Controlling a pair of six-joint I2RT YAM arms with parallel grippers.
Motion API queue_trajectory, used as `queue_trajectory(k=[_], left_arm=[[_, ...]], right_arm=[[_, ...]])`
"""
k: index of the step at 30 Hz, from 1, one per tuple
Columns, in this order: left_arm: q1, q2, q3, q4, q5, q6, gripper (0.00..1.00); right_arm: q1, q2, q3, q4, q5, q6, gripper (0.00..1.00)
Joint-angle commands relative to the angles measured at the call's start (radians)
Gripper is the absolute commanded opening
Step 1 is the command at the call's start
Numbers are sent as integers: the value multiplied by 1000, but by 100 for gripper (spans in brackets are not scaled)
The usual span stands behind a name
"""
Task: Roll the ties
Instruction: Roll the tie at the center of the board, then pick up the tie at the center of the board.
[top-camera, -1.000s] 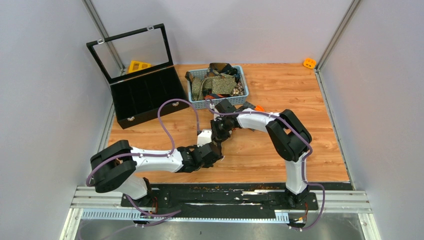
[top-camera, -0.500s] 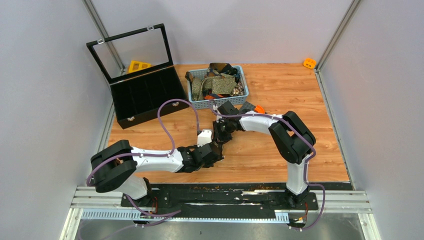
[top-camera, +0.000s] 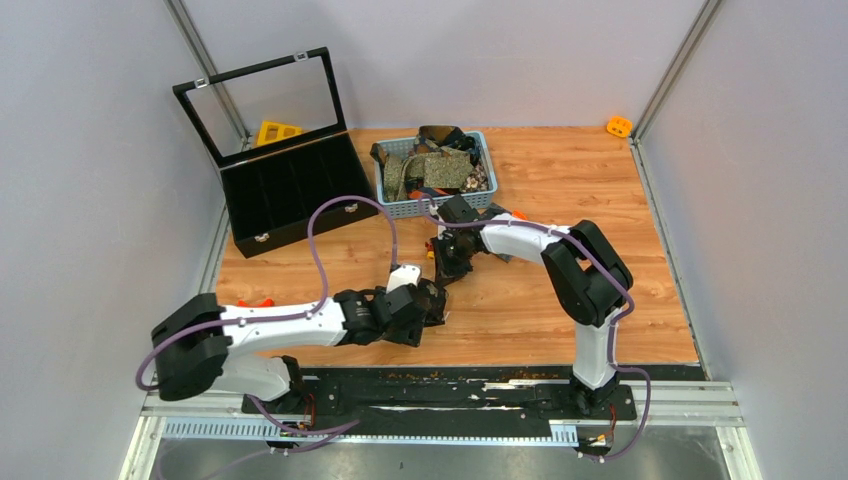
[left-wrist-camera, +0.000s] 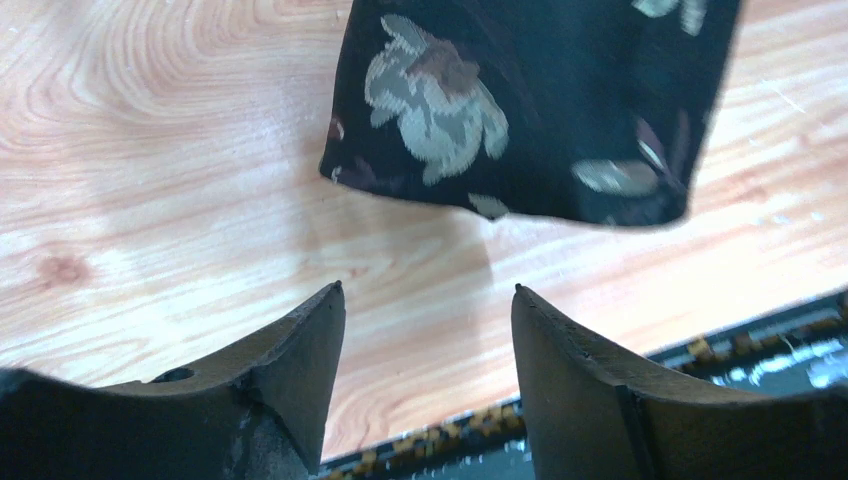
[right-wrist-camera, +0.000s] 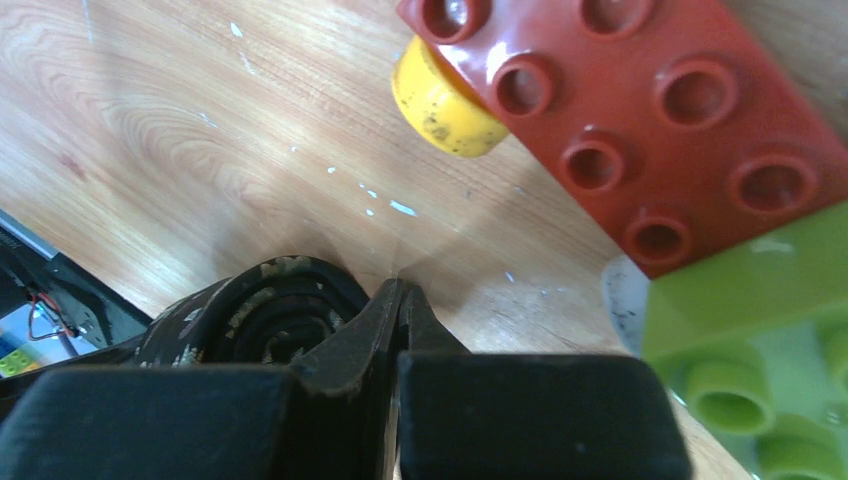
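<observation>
The left gripper grabs the black tie around its coiled roll (top-camera: 435, 291) next, fingers across opposite sides, to keep it rolled for the black case.
A black tie with a pale floral print (left-wrist-camera: 520, 100) lies flat on the wood just ahead of my left gripper (left-wrist-camera: 428, 300). That gripper is open, with only bare table between its fingers. In the right wrist view the same tie is coiled into a roll (right-wrist-camera: 270, 320). The roll rests against the left finger of my right gripper (right-wrist-camera: 400, 288), which is shut; no fabric shows between its tips. From above, the left gripper (top-camera: 428, 302) and the right gripper (top-camera: 443, 268) sit close together at mid-table. More ties are piled in the blue-grey basket (top-camera: 440, 208).
A red brick (right-wrist-camera: 620, 110), a yellow piece (right-wrist-camera: 440, 95) and a green brick (right-wrist-camera: 760, 330) lie just beyond the right gripper. An open black case (top-camera: 290, 190) stands at the back left. An orange piece (top-camera: 619, 126) sits in the far right corner.
My left gripper has opened and let go of the tie, and the left arm has drawn back to the left. The right gripper stayed shut and shifted slightly towards the basket.
</observation>
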Motion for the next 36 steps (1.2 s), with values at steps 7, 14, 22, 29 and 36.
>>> queue_trajectory(k=[7, 14, 22, 29, 36], left_arm=[[97, -179, 169, -180, 80, 222, 95], [289, -92, 270, -152, 261, 380, 100], [347, 146, 403, -169, 352, 441, 100], [347, 271, 426, -147, 393, 462, 100], [348, 373, 402, -104, 438, 448, 99]], right_arm=[[-91, -96, 10, -17, 77, -49, 0], [-136, -159, -71, 42, 69, -41, 0], [-156, -159, -109, 76, 43, -37, 0], [-163, -157, -121, 88, 25, -34, 0], [-169, -152, -127, 94, 18, -33, 0]])
